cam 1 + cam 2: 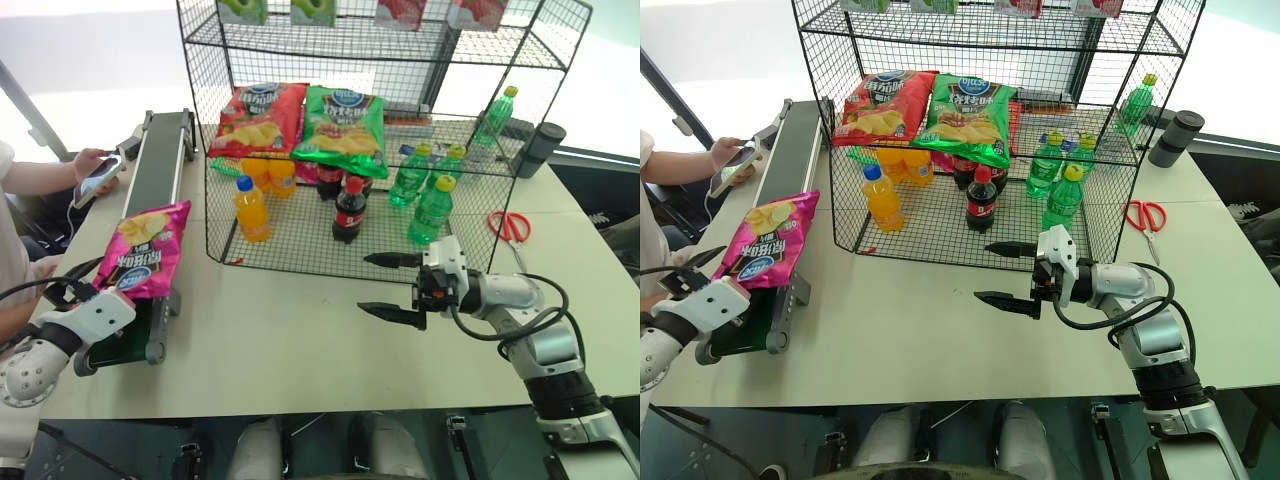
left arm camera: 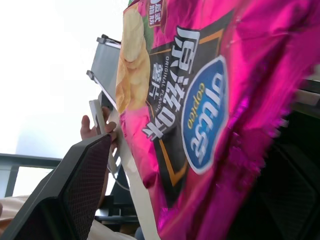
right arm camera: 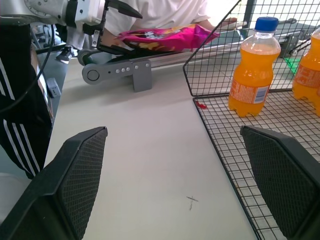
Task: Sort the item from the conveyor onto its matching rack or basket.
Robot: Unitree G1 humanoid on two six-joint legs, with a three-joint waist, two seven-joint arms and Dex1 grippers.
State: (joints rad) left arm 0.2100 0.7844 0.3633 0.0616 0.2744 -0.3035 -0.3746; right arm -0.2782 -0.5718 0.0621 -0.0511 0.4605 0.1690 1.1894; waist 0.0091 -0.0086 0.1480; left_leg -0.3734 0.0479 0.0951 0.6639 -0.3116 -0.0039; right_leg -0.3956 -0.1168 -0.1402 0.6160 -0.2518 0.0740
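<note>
The left gripper should close on the bag now. The bag's crimped edge (image 1: 152,294) (image 2: 245,175) is past the gripper's fingers, and the blue logo is level with the ends of the fingers.
The item, a magenta-pink crisp bag (image 1: 150,250), lies on the near end of the dark green conveyor (image 1: 160,150) at the left. My left gripper (image 1: 105,290) is open at the bag's near edge. In the left wrist view the bag (image 2: 200,100) spreads between the fingers (image 2: 75,200), not pinched. The black wire rack (image 1: 560,60) stands at the back of the table. In front of it my right gripper (image 1: 365,283) hangs open and empty over the table, pointing left.
A red bag (image 1: 258,118) and a green bag (image 1: 345,125) lie on the rack's middle tier. Orange, cola and green bottles stand below. Red scissors (image 1: 510,225) and a dark cup (image 1: 540,148) sit at the right. A person's hand (image 1: 95,175) holds a phone beside the conveyor.
</note>
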